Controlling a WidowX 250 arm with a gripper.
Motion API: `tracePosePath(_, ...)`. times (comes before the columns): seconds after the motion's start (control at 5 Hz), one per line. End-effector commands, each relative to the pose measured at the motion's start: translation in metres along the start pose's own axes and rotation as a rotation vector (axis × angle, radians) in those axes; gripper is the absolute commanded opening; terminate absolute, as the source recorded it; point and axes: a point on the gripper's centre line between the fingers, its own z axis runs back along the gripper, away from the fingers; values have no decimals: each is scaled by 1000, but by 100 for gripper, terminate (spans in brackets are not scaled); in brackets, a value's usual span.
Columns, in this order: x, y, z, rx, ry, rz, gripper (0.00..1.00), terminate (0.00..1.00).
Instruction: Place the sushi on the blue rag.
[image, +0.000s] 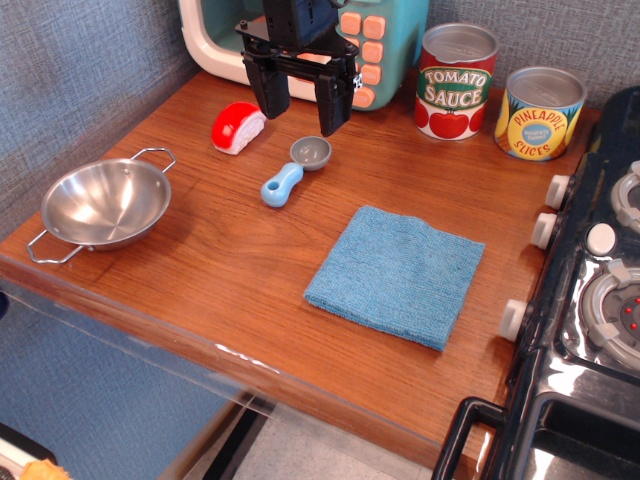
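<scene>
The gripper should next place the sushi on the blue rag, so it should grab the sushi by its long sides.
The sushi, a small oblong toy with a glossy red top over a white base, lies on the wooden counter at the back left. The blue rag lies flat on the counter right of centre, nearer the front. My gripper hangs above the counter at the back, just right of the sushi and apart from it. Its two black fingers stand apart and hold nothing.
A light-blue scoop with a grey bowl lies below the gripper. A steel bowl stands at the left edge. A tomato sauce can and a pineapple can stand at the back right. A toy microwave is behind the gripper. A stove borders the right.
</scene>
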Motion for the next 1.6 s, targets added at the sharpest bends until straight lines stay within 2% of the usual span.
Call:
tracePosePath(0.0,0,0,0,0,0,0,100,0)
tracePosePath(0.2,6,19,-2,-17,-10,-81,100,0)
tracePosePath(0.4,9,49,-1,12,-32,-14,100,0)
tracePosePath(0.6,9,69,3,95,-41,40,100,0)
tracePosePath(0.8,9,98,-4,120,-15,112,100,0)
tracePosePath(1.0,14,113,-5,186,-18,170,100,0)
tracePosePath(1.4,19,136,-33,110,-7,243,100,0)
